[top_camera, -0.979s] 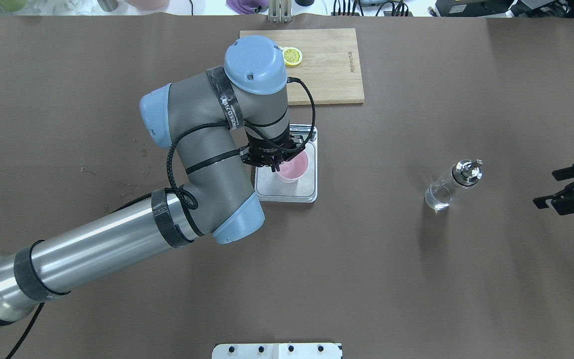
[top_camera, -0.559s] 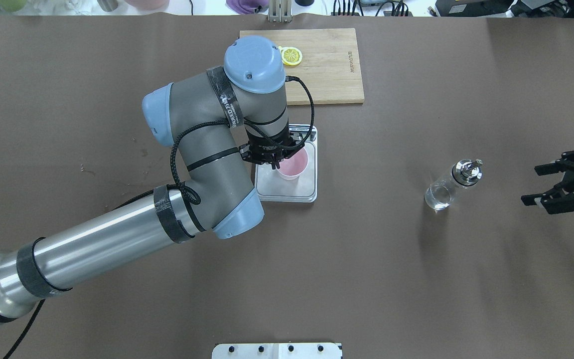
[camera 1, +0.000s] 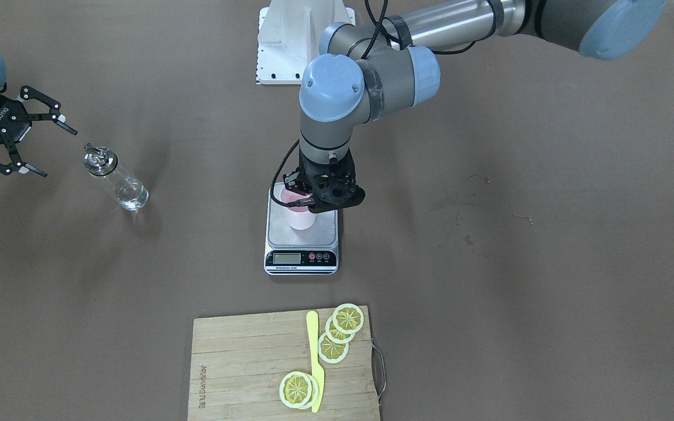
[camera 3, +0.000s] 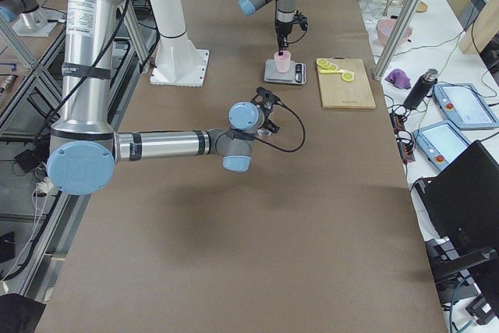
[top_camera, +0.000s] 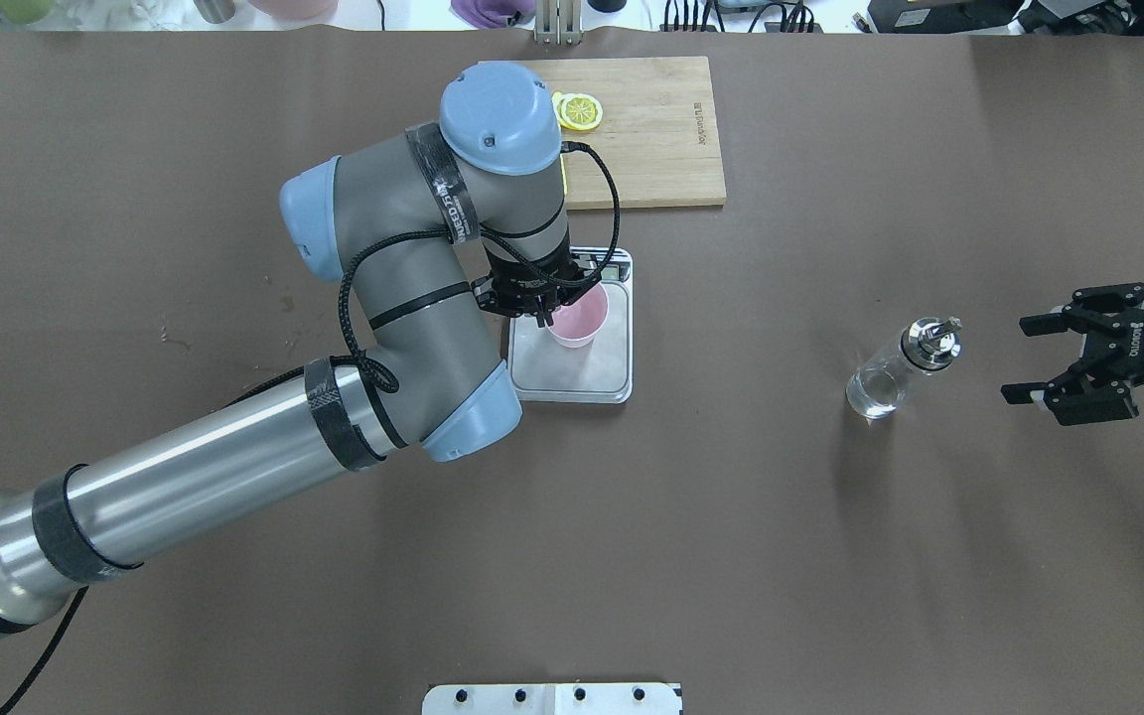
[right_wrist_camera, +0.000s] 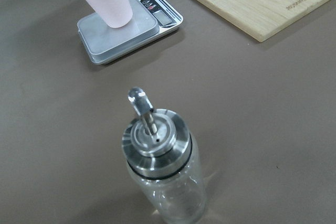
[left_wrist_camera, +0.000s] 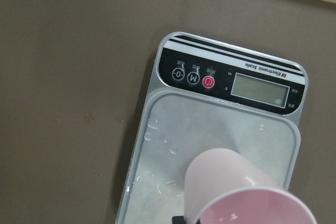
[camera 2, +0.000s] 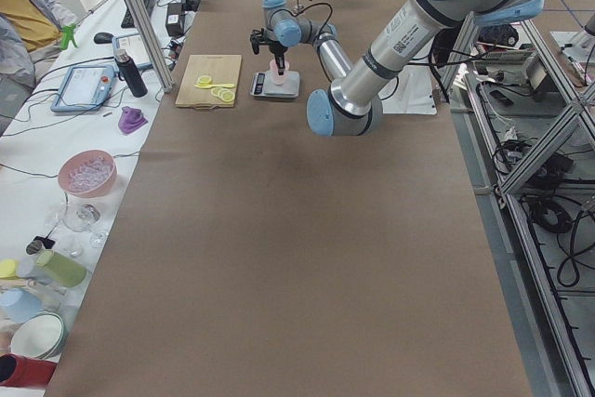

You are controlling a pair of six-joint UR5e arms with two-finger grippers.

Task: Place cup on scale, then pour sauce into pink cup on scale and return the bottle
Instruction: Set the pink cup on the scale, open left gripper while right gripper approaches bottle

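Observation:
I should next use my right gripper to grab the bottle by its glass body below the metal cap (camera 1: 124,185), so that it can pour sauce into the pink cup (camera 1: 299,218).
The pink cup (top_camera: 577,318) (right_wrist_camera: 107,1) leans a little over the silver scale (top_camera: 602,372) (camera 1: 302,257), its base at or just above the platform; I cannot tell if they touch. My left gripper (top_camera: 542,316) (camera 1: 301,202) is shut on the cup's rim, with one finger inside. The cup (left_wrist_camera: 231,182) fills the lower right of the left wrist view above the scale (left_wrist_camera: 210,124). The glass bottle (top_camera: 895,372) (right_wrist_camera: 163,166) (camera 1: 116,178) stands upright to the right, clear sauce (top_camera: 873,392) in its bottom. My right gripper (top_camera: 1019,359) (camera 1: 56,152) is open, just right of the bottle and apart from it.
A wooden cutting board (top_camera: 651,129) (camera 1: 243,362) lies beyond the scale with lemon slices (camera 1: 343,327) and a yellow knife (camera 1: 313,356) on it. Water drops sit on the scale's platform. A white mounting plate (top_camera: 552,698) is at the near table edge.
My right gripper has moved left toward the bottle, still open. The left gripper and the cup have shifted slightly toward the scale's far side.

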